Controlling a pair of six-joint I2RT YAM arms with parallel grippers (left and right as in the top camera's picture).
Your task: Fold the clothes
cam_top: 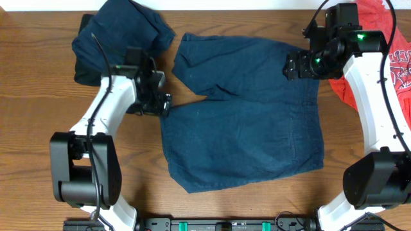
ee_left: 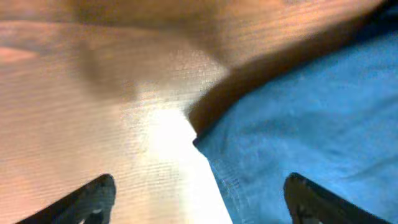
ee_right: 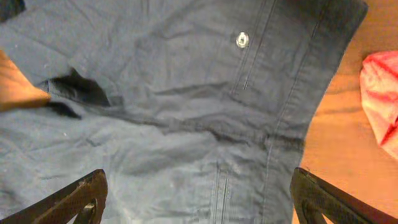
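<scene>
I will use my left gripper to grab the dark navy shorts (cam_top: 250, 122) by the near leg's hem (cam_top: 164, 126). Then I can fold that leg over the other.
Dark navy shorts (cam_top: 250, 122) lie spread flat in the middle of the wooden table (cam_top: 38, 96). My left gripper (cam_top: 164, 102) hovers at their left edge; in the left wrist view it (ee_left: 199, 208) stands open, with the hem of the shorts (ee_left: 298, 124) running beneath the wide gap. My right gripper (cam_top: 294, 64) hangs over the upper right part of the shorts. In the right wrist view it (ee_right: 199, 202) is open above the fabric (ee_right: 186, 124), near a white button (ee_right: 242, 40). A red-orange T-shirt (cam_top: 401, 70) lies at the right edge.
A second dark navy garment (cam_top: 122, 32) sits crumpled at the back left, just behind the left arm. The red T-shirt (ee_right: 380, 93) shows at the right of the right wrist view. Bare wood (ee_left: 93, 112) lies left of the shorts.
</scene>
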